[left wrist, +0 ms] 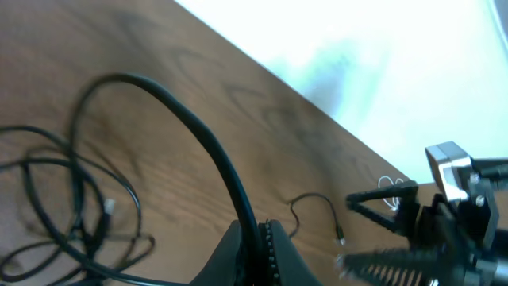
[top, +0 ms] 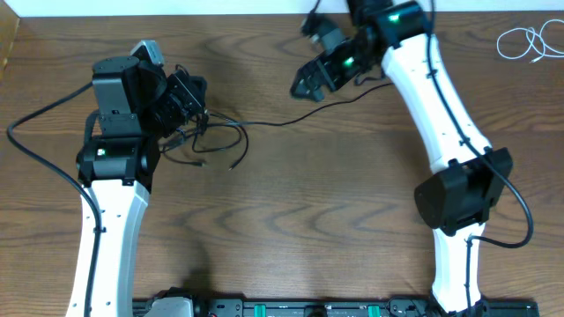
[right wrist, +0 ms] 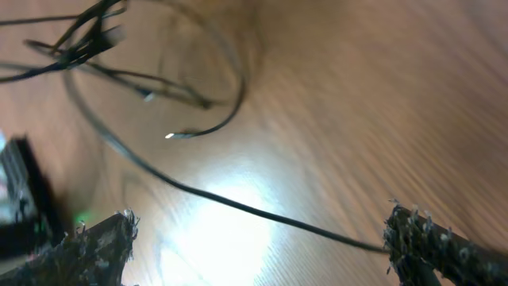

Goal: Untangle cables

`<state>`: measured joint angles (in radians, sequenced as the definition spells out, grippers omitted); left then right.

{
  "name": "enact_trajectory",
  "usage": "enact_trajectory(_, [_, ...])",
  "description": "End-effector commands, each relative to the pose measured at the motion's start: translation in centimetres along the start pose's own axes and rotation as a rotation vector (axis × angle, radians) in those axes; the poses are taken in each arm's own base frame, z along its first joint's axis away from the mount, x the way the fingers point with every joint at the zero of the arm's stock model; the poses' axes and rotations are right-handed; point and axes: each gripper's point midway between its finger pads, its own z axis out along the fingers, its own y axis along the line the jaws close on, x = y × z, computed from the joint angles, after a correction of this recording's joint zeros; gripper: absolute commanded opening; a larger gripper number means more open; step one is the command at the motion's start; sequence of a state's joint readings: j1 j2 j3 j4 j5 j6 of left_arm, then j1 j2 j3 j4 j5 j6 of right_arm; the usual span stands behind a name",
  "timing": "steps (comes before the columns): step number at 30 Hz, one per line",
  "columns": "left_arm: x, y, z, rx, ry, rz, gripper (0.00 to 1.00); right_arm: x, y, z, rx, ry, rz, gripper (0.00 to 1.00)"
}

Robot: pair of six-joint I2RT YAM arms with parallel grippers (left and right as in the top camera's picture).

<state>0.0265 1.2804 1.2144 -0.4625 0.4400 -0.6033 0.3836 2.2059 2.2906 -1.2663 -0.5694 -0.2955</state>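
The right gripper grabs the lone black cable next, across its part clear of the tangle [top: 306, 115] [right wrist: 263, 213]. Then the right gripper pulls that cable free.
A tangle of thin black cables [top: 211, 141] lies on the wooden table by my left arm. It also shows in the left wrist view [left wrist: 71, 199] and the right wrist view [right wrist: 103, 40]. My left gripper [top: 198, 116] is at the tangle's edge, shut on one black cable [left wrist: 214, 159] that arches up from the table into the jaws [left wrist: 258, 242]. One black strand [top: 282, 121] runs right toward my right gripper [top: 305, 86]. That gripper is wide open [right wrist: 262, 242] above the table, with the strand [right wrist: 238, 208] passing below between its fingers. A white cable [top: 529, 40] lies coiled at the far right.
The table's far edge [top: 220, 11] meets a white wall. My right gripper also shows in the left wrist view [left wrist: 421, 230]. A black rail [top: 291, 308] runs along the table's near edge. Thick black arm wires [top: 35, 123] loop beside my left arm.
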Motion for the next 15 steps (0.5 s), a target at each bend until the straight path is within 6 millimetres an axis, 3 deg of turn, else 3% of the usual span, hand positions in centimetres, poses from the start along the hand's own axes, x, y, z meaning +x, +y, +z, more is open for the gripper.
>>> enact_trajectory(1, [-0.3, -0.8, -0.4, 0.022, 0.006, -0.034, 0.07, 0.1, 3.0, 1.5, -0.101, 0.006, -0.191, 0.99])
enact_trajectory(7, [-0.3, -0.8, -0.4, 0.024, 0.008, -0.034, 0.07, 2.1, 5.9, 4.7, -0.171, 0.073, -0.319, 0.99])
enact_trajectory(13, [-0.1, -1.1, -0.4, 0.039, 0.021, -0.033, 0.07, 3.0, 6.6, 8.0, -0.183, 0.086, -0.351, 0.98])
enact_trajectory(15, [-0.1, -1.1, -0.4, 0.04, 0.02, -0.033, 0.07, 3.1, 6.5, 8.5, -0.178, 0.086, -0.344, 0.93])
